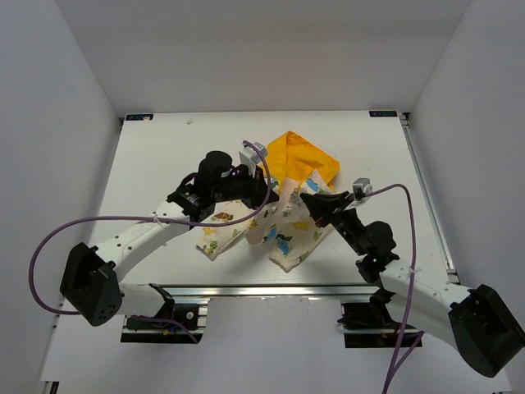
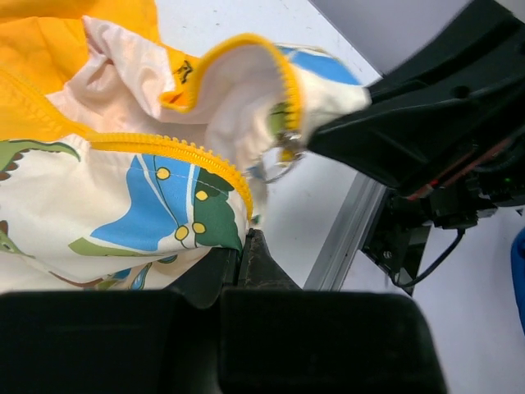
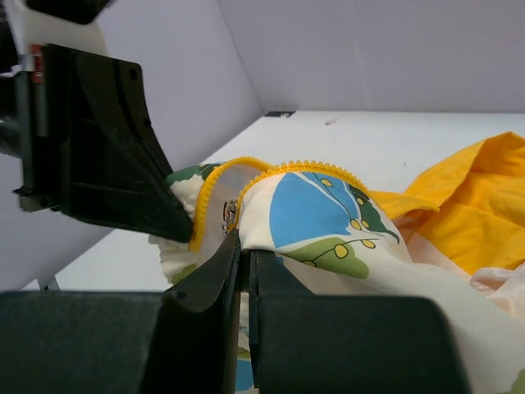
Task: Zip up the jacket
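Note:
My left gripper moves the jacket's front edge into the metal zipper slider next, before releasing it, since the yellow trim of that edge ends short of the slider.
The jacket lies mid-table, cream with cartoon prints, its yellow hood spread behind. My left gripper is shut on one front edge with yellow zipper trim; its fingertips pinch the fabric. My right gripper is shut on the other front edge, close opposite the left one. The metal zipper slider hangs between the two raised edges and also shows in the right wrist view. The two zipper sides stand apart.
An aluminium rail runs along the table's near edge. Purple cables loop from both arms. White walls enclose the table on three sides. The left gripper's body fills the left of the right wrist view.

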